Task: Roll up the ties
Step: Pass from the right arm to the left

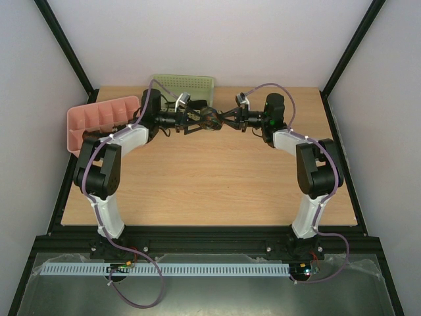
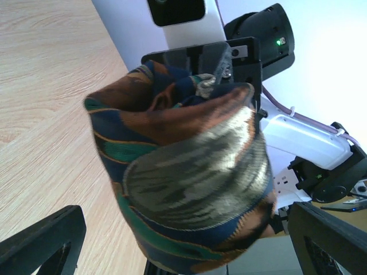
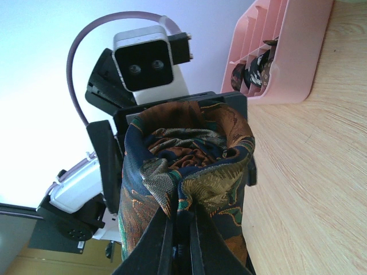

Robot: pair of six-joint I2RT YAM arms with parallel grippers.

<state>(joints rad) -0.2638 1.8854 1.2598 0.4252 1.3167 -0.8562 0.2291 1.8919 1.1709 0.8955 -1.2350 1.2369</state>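
Note:
The coiled tie (image 1: 209, 120) (image 2: 192, 186) needs to go in the tray, so my left gripper will grab the tie across both outer sides and leave the tie's fold to my right gripper.
A coiled tie (image 1: 209, 120), dark blue and brown with green and orange patterning, hangs in the air between both grippers over the far middle of the table. My right gripper (image 3: 182, 213) is shut on a fold of the tie (image 3: 189, 166) at the coil's edge. My left gripper (image 2: 186, 215) is open wide and straddles the coil (image 2: 189, 183), with one finger (image 2: 43, 243) on each side of it and narrow gaps showing. In the left wrist view the right gripper (image 2: 215, 71) appears behind the coil. More rolled ties (image 3: 253, 70) lie in the pink tray.
A pink compartment tray (image 1: 99, 118) stands at the far left of the table, close to the left arm. A pale green perforated basket (image 1: 184, 84) sits at the back edge behind the grippers. The light wooden table (image 1: 210, 178) spreads in front of the arms.

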